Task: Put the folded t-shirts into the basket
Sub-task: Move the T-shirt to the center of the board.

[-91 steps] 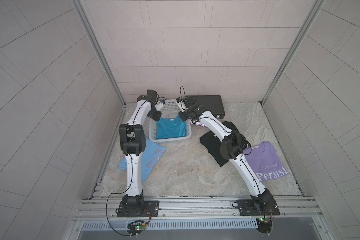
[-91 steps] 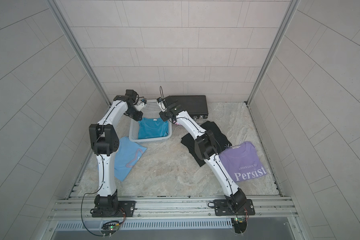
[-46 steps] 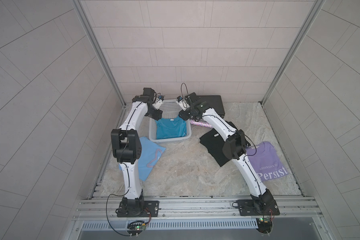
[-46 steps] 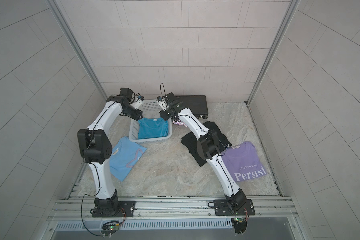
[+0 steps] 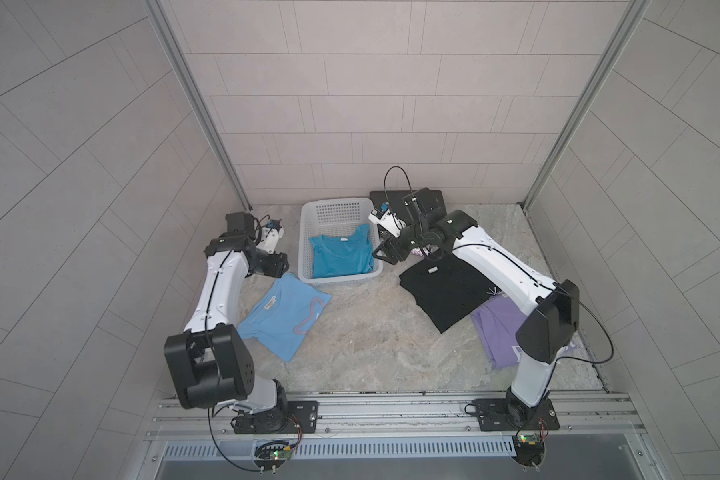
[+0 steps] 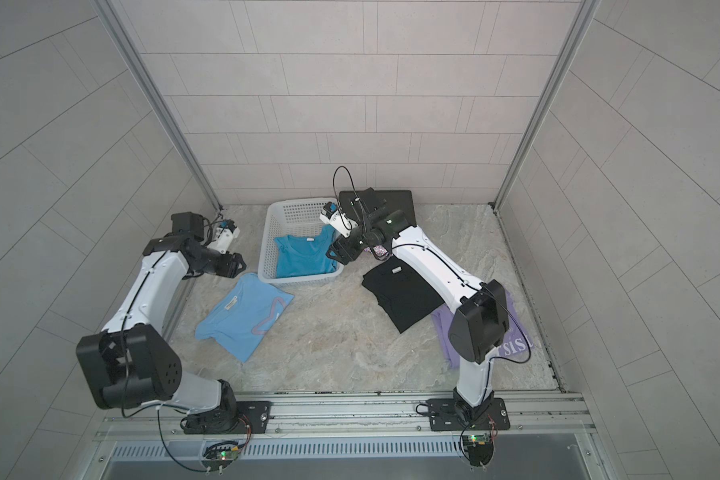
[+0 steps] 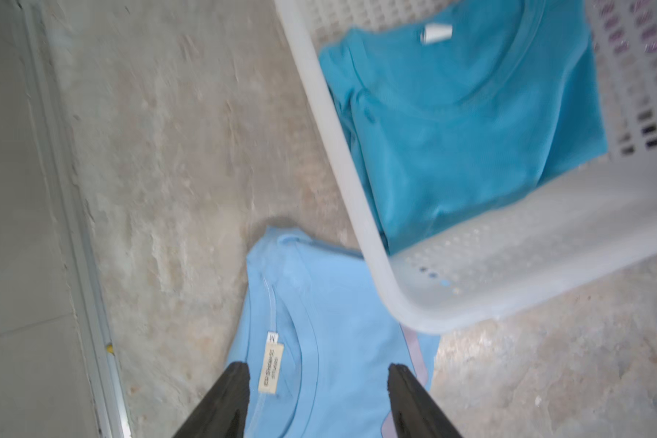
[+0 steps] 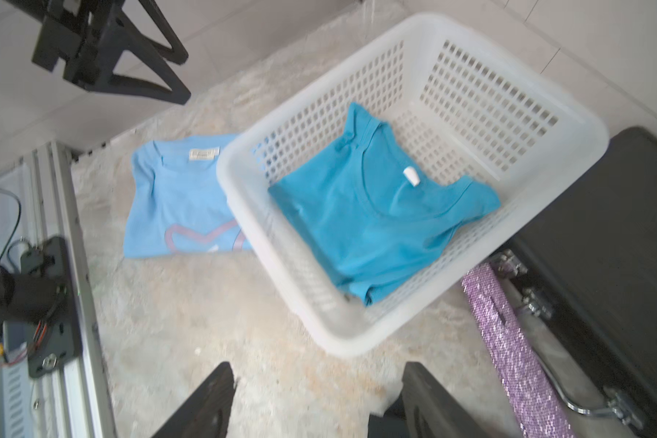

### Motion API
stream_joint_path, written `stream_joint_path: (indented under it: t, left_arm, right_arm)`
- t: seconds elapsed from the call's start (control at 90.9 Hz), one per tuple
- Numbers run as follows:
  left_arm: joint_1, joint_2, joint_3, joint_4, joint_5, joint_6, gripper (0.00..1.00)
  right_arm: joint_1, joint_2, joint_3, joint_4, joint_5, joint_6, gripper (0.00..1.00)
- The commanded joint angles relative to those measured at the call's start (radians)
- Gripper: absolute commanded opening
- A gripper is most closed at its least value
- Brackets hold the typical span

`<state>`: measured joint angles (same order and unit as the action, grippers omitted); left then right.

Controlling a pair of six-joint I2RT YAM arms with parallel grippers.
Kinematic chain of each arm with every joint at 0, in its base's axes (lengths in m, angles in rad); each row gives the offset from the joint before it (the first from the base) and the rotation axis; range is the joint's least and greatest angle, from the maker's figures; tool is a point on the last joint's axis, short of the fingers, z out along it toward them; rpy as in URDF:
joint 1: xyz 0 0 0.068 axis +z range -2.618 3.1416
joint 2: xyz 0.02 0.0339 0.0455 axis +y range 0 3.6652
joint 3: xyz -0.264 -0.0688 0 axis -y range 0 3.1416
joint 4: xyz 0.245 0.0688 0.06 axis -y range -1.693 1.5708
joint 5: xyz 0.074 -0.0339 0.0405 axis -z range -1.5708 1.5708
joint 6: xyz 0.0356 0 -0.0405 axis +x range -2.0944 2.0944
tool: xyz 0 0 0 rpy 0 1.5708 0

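I should next grab the light blue t-shirt (image 5: 283, 318) with my left gripper by its folded edge at the pink graphic, to turn it, still folded, for the basket.
The white basket (image 5: 308, 216) stands at the back of the table, and a teal t-shirt (image 5: 341, 257) lies folded inside it. A light blue t-shirt (image 5: 283, 318) with a pink graphic lies in front of the basket's left corner. To the right lie a black t-shirt (image 5: 445, 291) and a lavender one (image 5: 497, 332), partly under the right arm. My left gripper (image 7: 318, 367) is open and empty, hovering over the light blue shirt's collar (image 7: 330, 311). Also open and empty, my right gripper (image 8: 317, 366) hangs over bare table beside the basket's right front corner (image 8: 342, 341).
A flat black briefcase (image 5: 433, 199) lies behind the right gripper, with a purple sequined strap (image 8: 509, 333) beside it. Tiled walls close in the left, back and right. A metal rail (image 5: 391, 411) with both arm bases runs along the front edge.
Both grippers have opened wider and drawn back from the basket. The left one moved out to its left, the right one to its right. The teal shirt stays in the basket.
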<state>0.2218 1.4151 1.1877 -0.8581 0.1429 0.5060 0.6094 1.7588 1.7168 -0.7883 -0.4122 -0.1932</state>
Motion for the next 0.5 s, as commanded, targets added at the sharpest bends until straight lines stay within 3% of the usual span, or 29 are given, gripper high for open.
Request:
stream_joint_path:
  t: [0.0,0.099,0.22,0.484]
  left_arm:
    - [-0.017,-0.110,-0.168,-0.020,0.100,0.090,0.63]
    - [-0.068,-0.187,-0.286,0.028,0.109,0.096,0.64]
    - [-0.174,-0.221,-0.391,0.099,0.025,0.103,0.63]
    - [-0.356,-0.101,-0.430,0.240,-0.138,0.055,0.58]
  right_arm:
    - [-0.002,-0.075,-0.133,0.054,-0.033,-0.058,0.74]
    - [-0.002,-0.100,-0.175,0.059,-0.040,-0.051,0.74]
    - [-0.002,-0.102,-0.176,0.057,-0.026,-0.053,0.74]
    - [-0.005,-0.099,-0.180,0.048,-0.003,-0.063,0.74]
